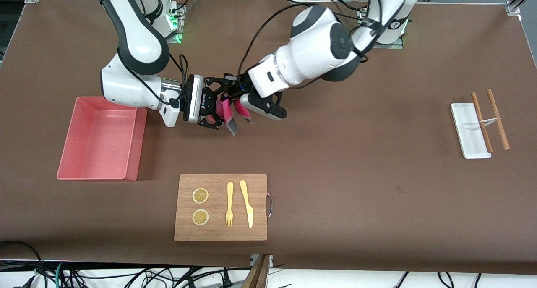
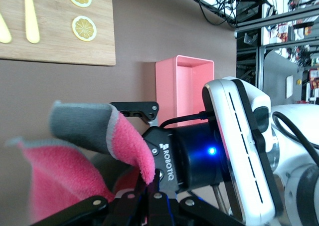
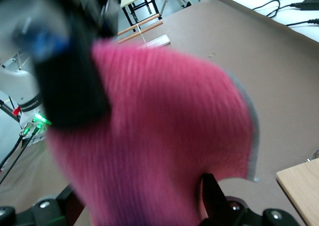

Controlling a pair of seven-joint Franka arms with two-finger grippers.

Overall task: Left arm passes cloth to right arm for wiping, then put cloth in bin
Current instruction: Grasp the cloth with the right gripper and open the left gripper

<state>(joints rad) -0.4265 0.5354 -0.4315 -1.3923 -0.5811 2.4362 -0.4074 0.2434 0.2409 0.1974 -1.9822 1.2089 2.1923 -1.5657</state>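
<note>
My right gripper is to take over the wiping from my left gripper. It will grab the cloth next by its loose magenta-red end.
The magenta-red cloth with a grey underside hangs in the air over the bare table, beside the pink bin. My left gripper is shut on the cloth's upper edge; in the left wrist view its gripper pinches the cloth. My right gripper is open, with its fingers spread on either side of the hanging cloth. In the right wrist view the cloth fills the gap of that gripper. The bin also shows in the left wrist view and looks empty.
A wooden cutting board with a yellow fork, knife and two lemon slices lies nearer the front camera. A flat white tray and two wooden sticks lie toward the table's right end.
</note>
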